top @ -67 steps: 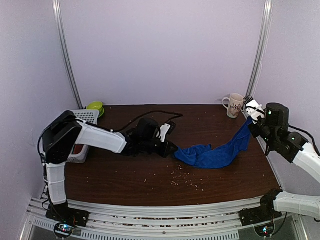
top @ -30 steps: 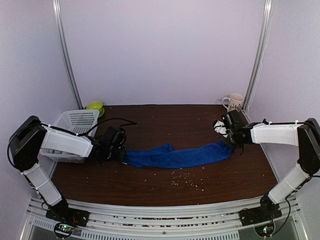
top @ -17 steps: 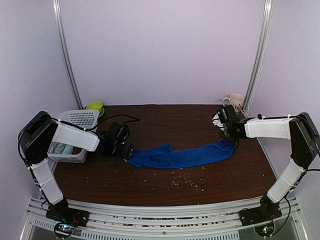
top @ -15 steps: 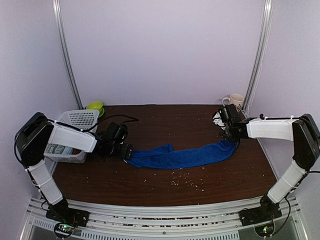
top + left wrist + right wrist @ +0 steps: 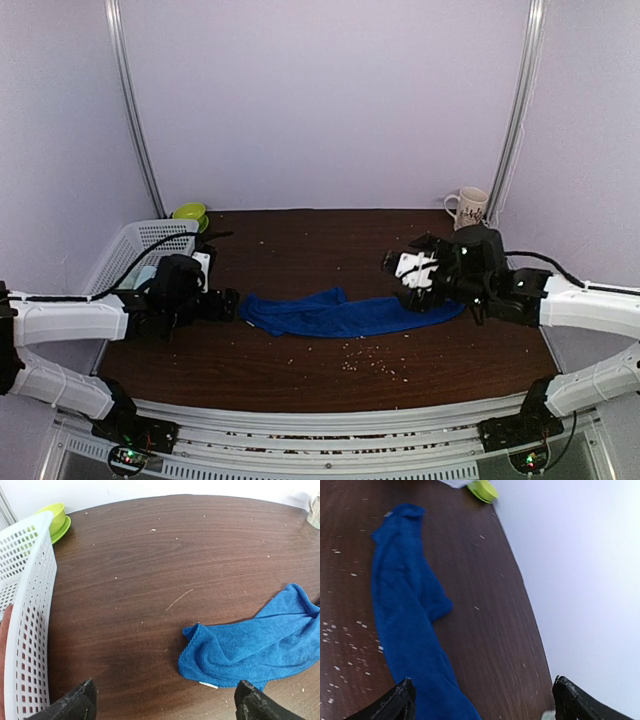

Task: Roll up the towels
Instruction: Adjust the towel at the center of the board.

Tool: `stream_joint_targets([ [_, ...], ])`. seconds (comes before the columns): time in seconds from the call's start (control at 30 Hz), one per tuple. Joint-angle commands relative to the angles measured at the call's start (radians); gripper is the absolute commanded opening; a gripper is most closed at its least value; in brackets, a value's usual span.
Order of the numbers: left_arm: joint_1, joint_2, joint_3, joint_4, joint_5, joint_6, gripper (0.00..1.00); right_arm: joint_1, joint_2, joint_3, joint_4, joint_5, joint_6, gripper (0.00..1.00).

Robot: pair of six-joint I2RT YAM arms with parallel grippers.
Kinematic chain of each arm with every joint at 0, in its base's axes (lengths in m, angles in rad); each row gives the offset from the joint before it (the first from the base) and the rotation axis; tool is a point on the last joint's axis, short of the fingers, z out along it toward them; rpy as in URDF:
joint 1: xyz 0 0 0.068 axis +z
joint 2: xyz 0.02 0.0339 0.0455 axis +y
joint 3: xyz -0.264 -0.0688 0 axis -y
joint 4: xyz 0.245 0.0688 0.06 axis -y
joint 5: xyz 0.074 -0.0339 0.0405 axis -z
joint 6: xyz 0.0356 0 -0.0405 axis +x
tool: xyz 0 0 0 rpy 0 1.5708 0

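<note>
My right gripper is about to grip the towel (image 5: 350,315) by its front edge near its folded end. This will leave cloth free for my left gripper, which will help open the towel for rolling.
The royal blue towel (image 5: 350,315) lies on the brown table as a long crumpled strip running left to right. My left gripper (image 5: 226,303) stands open just left of its left end, apart from it. In the left wrist view the towel's folded end (image 5: 250,650) lies ahead and to the right of the open left gripper (image 5: 165,707), which holds nothing. My right gripper (image 5: 410,266) hovers open above the towel's right part. In the right wrist view the towel (image 5: 405,605) stretches away below the open right gripper (image 5: 482,705), with nothing gripped.
A white mesh basket (image 5: 130,245) stands at the table's left edge, with a lime-green bowl (image 5: 190,212) behind it. A white patterned mug (image 5: 468,208) sits at the back right corner. Crumbs (image 5: 365,360) are scattered in front of the towel.
Both grippers have let go of the towel's ends and opened. The left arm drew back to the left, the right arm lifted and moved left over the towel. The towel stays stretched out.
</note>
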Motion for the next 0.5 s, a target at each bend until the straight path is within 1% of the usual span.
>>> stream_joint_targets([
  [0.0, 0.004, -0.070, -0.069, 0.090, 0.041, -0.043, 0.98, 0.209, 0.128, -0.027, 0.151, 0.040, -0.114, 0.93],
  [0.07, 0.004, -0.096, -0.104, 0.116, 0.053, -0.060, 0.98, 0.286, 0.239, 0.017, 0.182, 0.120, -0.103, 0.90],
  [0.13, 0.004, -0.122, -0.133, 0.140, 0.067, -0.081, 0.98, 0.356, 0.394, 0.077, 0.217, 0.224, -0.079, 0.86],
  [0.2, 0.004, -0.142, -0.151, 0.150, 0.072, -0.091, 0.98, 0.396, 0.528, 0.157, 0.253, 0.319, -0.061, 0.82],
  [0.27, 0.001, -0.156, -0.158, 0.154, 0.073, -0.094, 0.98, 0.418, 0.639, 0.225, 0.268, 0.382, -0.046, 0.76],
  [0.33, -0.001, -0.170, -0.158, 0.147, 0.067, -0.096, 0.98, 0.430, 0.719, 0.271, 0.296, 0.417, -0.036, 0.73],
  [0.47, -0.005, -0.200, -0.166, 0.141, 0.063, -0.095, 0.98, 0.444, 0.829, 0.357, 0.308, 0.458, -0.028, 0.71],
])
